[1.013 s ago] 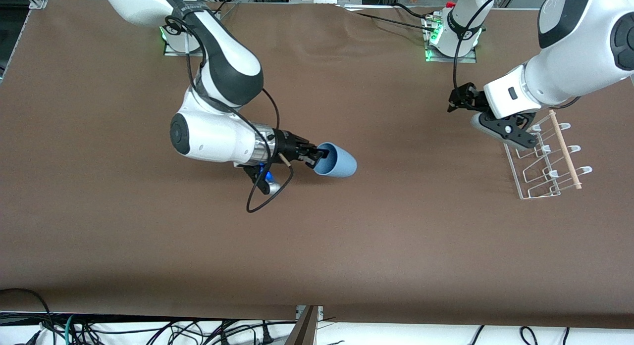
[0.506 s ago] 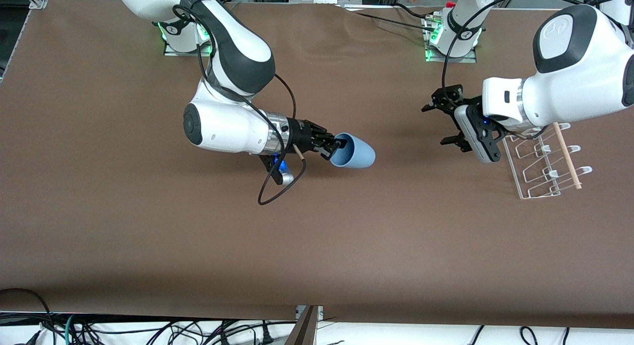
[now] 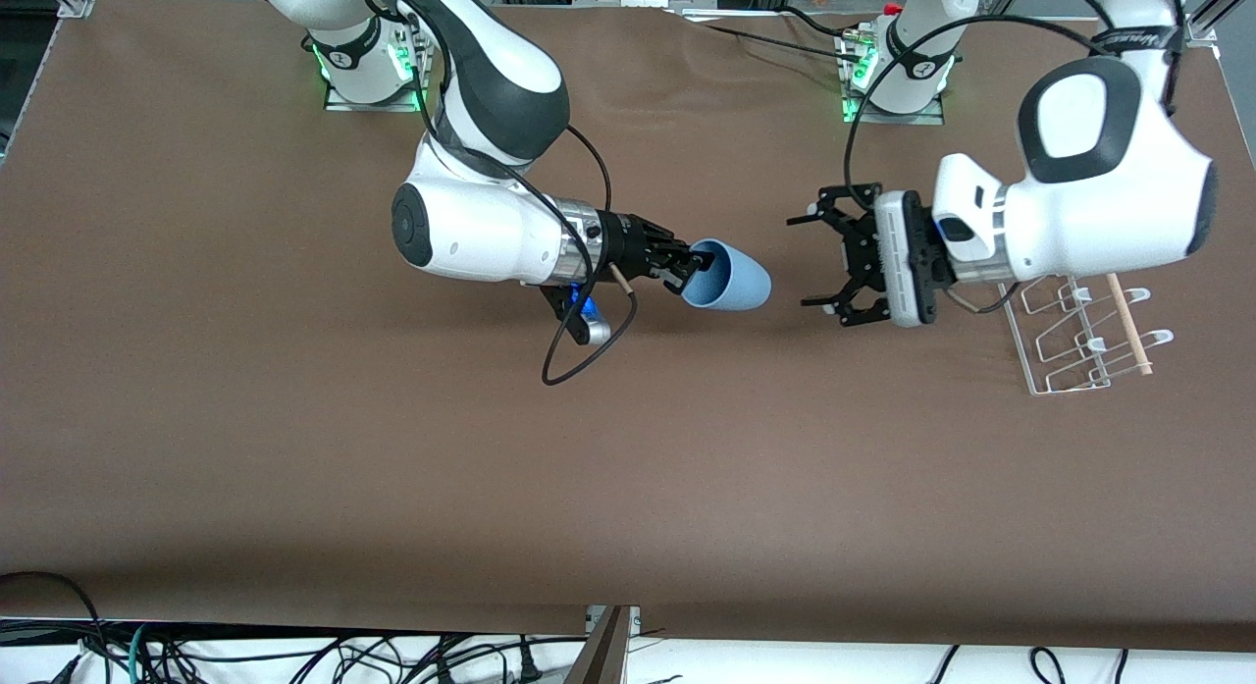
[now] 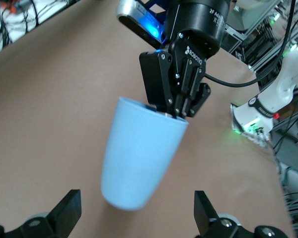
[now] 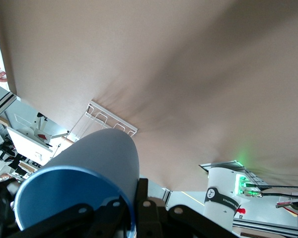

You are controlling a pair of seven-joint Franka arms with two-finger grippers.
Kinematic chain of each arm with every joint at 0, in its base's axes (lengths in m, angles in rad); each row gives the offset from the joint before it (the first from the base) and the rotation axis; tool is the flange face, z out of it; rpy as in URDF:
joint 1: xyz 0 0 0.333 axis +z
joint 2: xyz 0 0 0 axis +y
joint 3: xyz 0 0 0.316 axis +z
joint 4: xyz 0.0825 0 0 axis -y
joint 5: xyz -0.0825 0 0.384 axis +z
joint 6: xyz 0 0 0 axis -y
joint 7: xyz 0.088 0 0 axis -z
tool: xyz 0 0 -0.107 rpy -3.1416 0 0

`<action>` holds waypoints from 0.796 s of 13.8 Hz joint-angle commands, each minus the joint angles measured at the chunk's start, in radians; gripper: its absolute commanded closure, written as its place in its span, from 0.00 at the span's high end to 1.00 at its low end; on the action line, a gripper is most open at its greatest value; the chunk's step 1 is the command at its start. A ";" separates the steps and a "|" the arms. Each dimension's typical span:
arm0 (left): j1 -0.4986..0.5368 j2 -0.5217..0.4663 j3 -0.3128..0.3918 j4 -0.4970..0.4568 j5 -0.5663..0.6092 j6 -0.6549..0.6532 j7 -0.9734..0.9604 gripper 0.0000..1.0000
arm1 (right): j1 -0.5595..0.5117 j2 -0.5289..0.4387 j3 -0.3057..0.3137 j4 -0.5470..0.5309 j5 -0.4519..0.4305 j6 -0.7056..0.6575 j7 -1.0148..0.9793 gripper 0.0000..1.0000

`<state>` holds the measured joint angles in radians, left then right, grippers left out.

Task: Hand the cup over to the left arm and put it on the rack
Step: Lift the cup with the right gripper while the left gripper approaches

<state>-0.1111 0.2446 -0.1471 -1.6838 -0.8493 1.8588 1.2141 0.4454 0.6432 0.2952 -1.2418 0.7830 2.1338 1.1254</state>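
Observation:
My left gripper will next take the light-blue cup over for the rack (image 3: 1079, 341), so it will grip the cup by its closed base end (image 3: 754, 284).
The light-blue cup (image 3: 731, 282) hangs on its side over the middle of the table, base pointing toward the left arm's end. My right gripper (image 3: 693, 266) is shut on its rim, one finger inside and one outside, which the right wrist view shows on the cup (image 5: 84, 168) at the right gripper (image 5: 135, 210). My left gripper (image 3: 808, 260) faces the cup's base, open, a short gap away. In the left wrist view the cup (image 4: 139, 158) sits ahead of the left gripper (image 4: 135, 209), touching neither of its fingers (image 4: 68, 208). The rack (image 3: 1079, 341) stands at the left arm's end, partly under the left wrist.
A black cable loop (image 3: 579, 355) hangs below the right wrist. Both arm bases (image 3: 898, 76) stand with green lights along the table's edge farthest from the front camera. Loose cables (image 3: 294, 655) lie off the table's nearest edge. The rack (image 5: 109, 121) also shows in the right wrist view.
The right arm has carried the cup toward the left arm's end. The left gripper has swung away from the rack and turned to face the cup's base.

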 commanded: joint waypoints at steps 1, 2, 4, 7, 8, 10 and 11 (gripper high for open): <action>-0.013 0.018 -0.022 0.000 -0.025 0.049 0.126 1.00 | 0.006 0.006 0.001 0.036 0.019 0.000 0.017 0.00; -0.013 0.018 -0.023 -0.005 -0.025 0.066 0.152 1.00 | 0.006 0.007 0.001 0.045 0.019 0.000 0.017 0.00; -0.027 0.044 -0.028 -0.008 -0.037 0.074 0.179 1.00 | 0.007 0.007 0.001 0.050 0.019 0.000 0.017 0.00; -0.035 0.067 -0.057 -0.011 -0.099 0.076 0.212 1.00 | 0.007 0.009 0.001 0.050 0.019 0.001 0.016 0.00; -0.035 0.067 -0.058 -0.010 -0.099 0.076 0.214 1.00 | 0.009 0.009 0.001 0.051 0.019 0.011 0.016 0.00; -0.035 0.065 -0.060 -0.005 -0.099 0.076 0.219 0.66 | 0.009 0.010 0.001 0.055 0.019 0.012 0.017 0.00; -0.035 0.067 -0.060 -0.002 -0.099 0.076 0.229 0.30 | 0.009 0.010 0.001 0.055 0.019 0.012 0.016 0.00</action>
<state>-0.1416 0.3171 -0.2038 -1.6907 -0.9187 1.9427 1.4036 0.4492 0.6431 0.2963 -1.2151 0.7838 2.1319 1.1306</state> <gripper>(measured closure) 0.079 0.952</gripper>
